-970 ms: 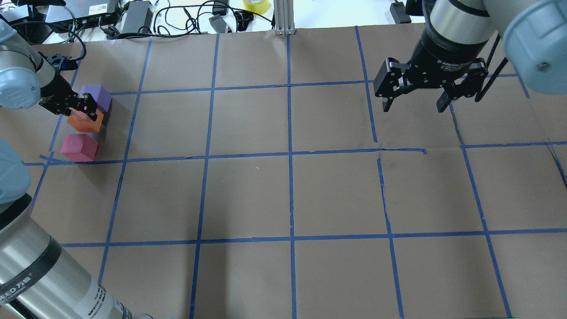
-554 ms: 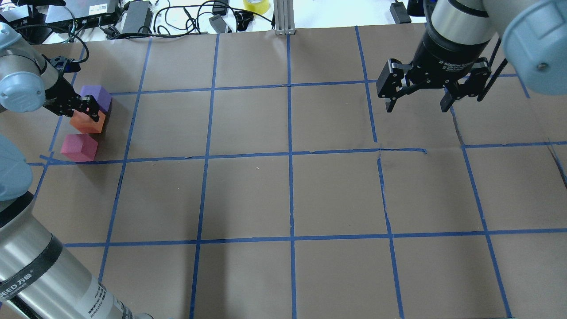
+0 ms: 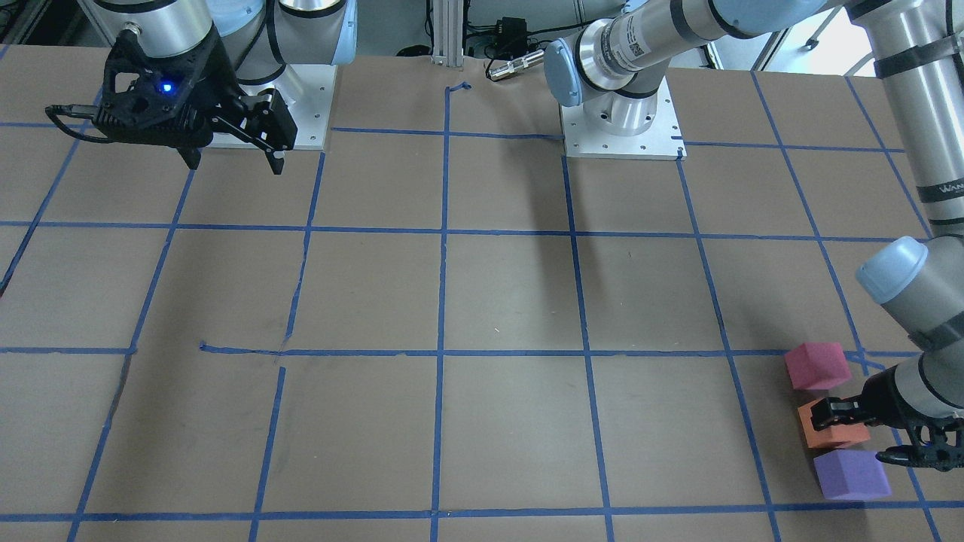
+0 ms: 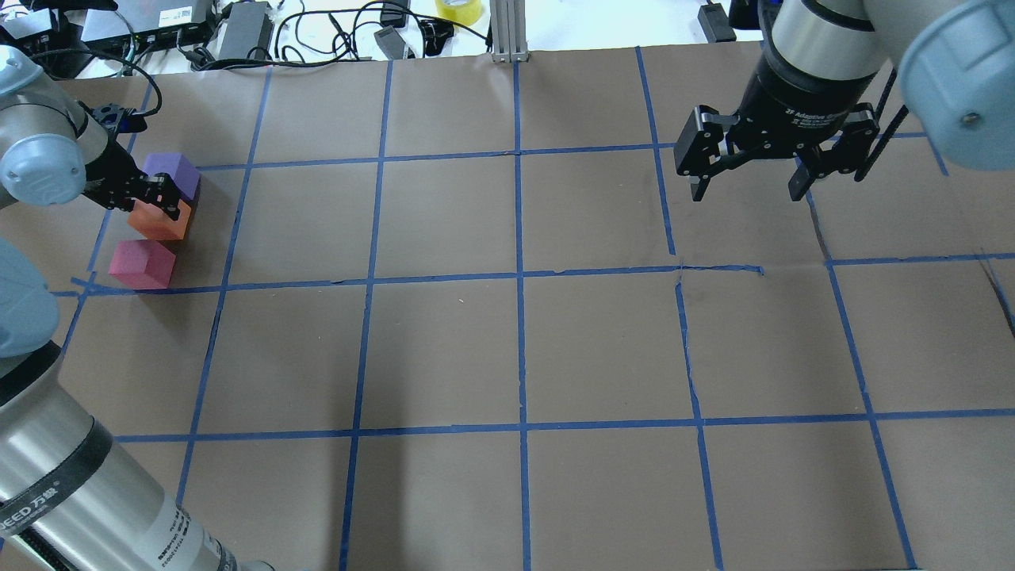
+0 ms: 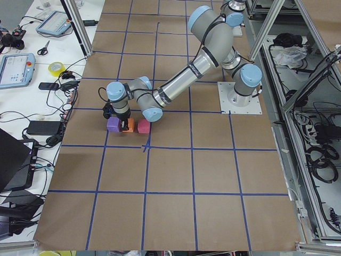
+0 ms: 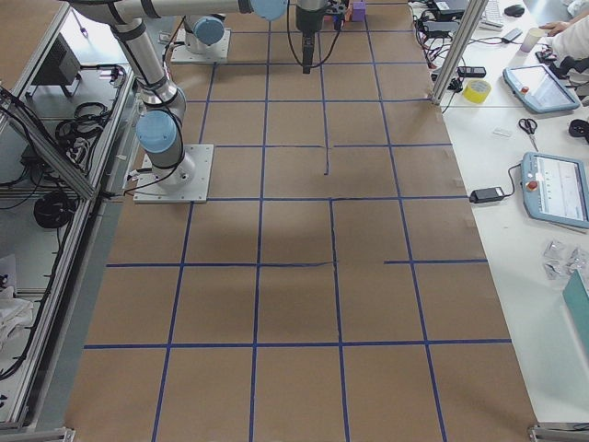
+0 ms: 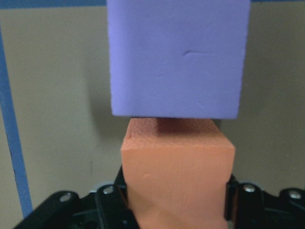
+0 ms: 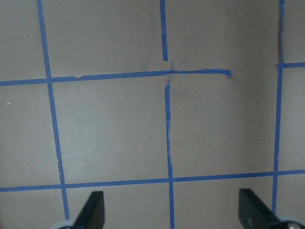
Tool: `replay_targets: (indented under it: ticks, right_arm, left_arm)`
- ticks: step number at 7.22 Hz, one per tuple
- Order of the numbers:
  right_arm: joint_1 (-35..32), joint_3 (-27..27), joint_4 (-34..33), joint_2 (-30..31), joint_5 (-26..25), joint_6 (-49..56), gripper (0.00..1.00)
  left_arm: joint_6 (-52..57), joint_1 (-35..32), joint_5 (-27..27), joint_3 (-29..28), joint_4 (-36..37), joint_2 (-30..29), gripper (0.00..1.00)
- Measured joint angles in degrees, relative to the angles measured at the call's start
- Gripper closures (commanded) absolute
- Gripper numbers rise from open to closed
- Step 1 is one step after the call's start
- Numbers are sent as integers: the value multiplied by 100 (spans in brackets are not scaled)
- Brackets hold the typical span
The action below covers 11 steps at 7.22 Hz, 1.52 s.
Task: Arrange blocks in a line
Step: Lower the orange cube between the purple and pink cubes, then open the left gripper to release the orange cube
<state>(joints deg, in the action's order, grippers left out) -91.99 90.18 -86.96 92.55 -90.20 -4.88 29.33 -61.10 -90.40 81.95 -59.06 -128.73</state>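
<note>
The orange block's lower edge [image 3: 836, 446] meets the brown paper [image 3: 800, 452] beside the purple block and the block would rest there, so it is time for my left gripper to release it.
Three foam blocks stand in a near line at the far left of the overhead view: purple block [image 4: 174, 172], orange block [image 4: 162, 223], pinkish-red block [image 4: 143, 264]. They also show in the front view, pinkish-red [image 3: 817, 365], orange [image 3: 827, 435], purple [image 3: 851, 474]. My left gripper [image 4: 149, 198] is shut on the orange block [image 7: 176, 176], low over the paper, right next to the purple block [image 7: 178, 57]. The pinkish-red block sits a small gap away. My right gripper [image 4: 745, 193] is open and empty, hanging above the far right of the table [image 8: 174, 214].
Brown paper with a blue tape grid [image 4: 519, 274] covers the table. Cables, adapters and a yellow tape roll [image 4: 458, 9] lie beyond the far edge. An aluminium post [image 4: 507, 32] stands at the far middle. The left arm's forearm [image 4: 87, 492] fills the near left corner.
My left gripper has come down a little with the orange block, close to the purple one. My right gripper has shifted slightly to the right.
</note>
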Motion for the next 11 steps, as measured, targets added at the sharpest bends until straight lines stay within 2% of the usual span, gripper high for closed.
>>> replay_targets:
  ticks: [2,4,11]
  right_arm:
    - [0,4,5,2,-4,-5,0]
    - [-1,1,-3,3,-5,-11,0]
    - [-12,7,-11,0,-9,-49,0]
  left_arm:
    - [109,7,-9,12,124,-31,100]
    - [134,11,-10,87,187,-34,2]
    - [268,58,-71,177,270,66,0]
